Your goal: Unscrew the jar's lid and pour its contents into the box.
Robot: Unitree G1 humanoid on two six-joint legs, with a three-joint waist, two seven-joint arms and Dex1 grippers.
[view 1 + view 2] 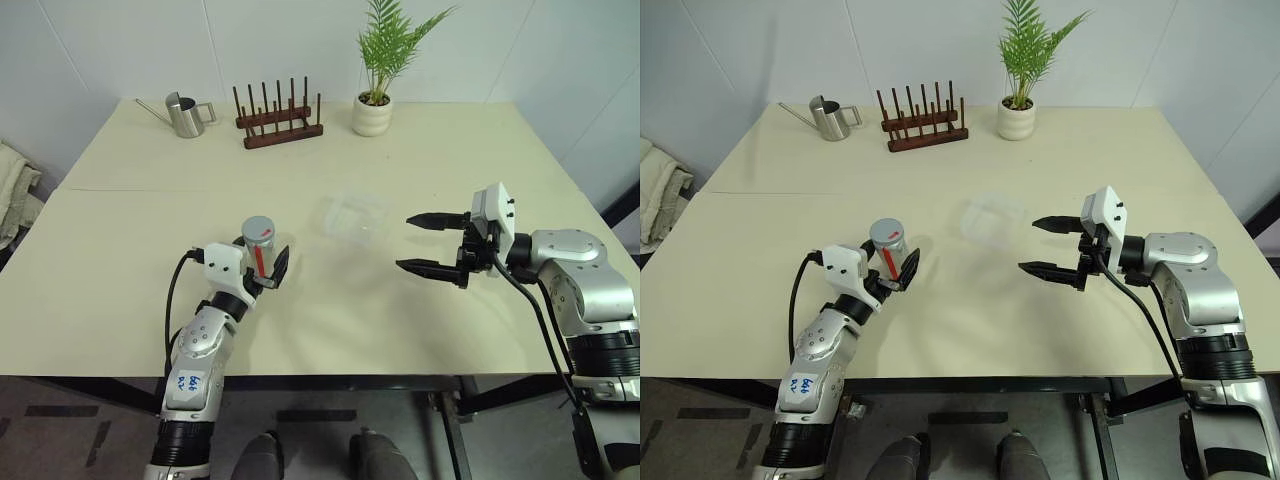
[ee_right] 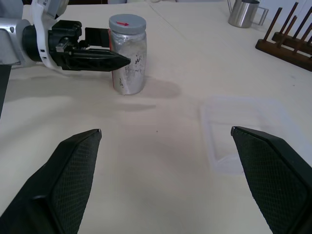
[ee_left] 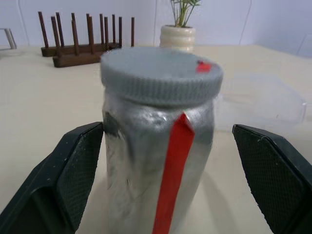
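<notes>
My left gripper closes on the silvery jar (image 3: 155, 161) now, since both fingers are beside the jar in the left wrist view, below its grey lid.
The silvery jar (image 1: 259, 250) with a red stripe stands upright on the table, left of centre, its grey lid (image 1: 259, 229) screwed on. My left gripper (image 1: 262, 262) is open, with one finger on each side of the jar; in the left wrist view the jar (image 3: 158, 161) sits between the fingers (image 3: 73, 170), closer to one of them. The contents are hidden inside. The clear box (image 1: 354, 217) lies flat near the table's middle. My right gripper (image 1: 405, 242) hovers open to the right of the box, pointing left, with nothing in it.
Along the table's far edge stand a steel watering can (image 1: 186, 115), a wooden peg rack (image 1: 278, 120) and a potted plant (image 1: 372, 113). A cloth (image 1: 12, 190) hangs off to the left. The table's front edge (image 1: 330, 376) runs just below both arms.
</notes>
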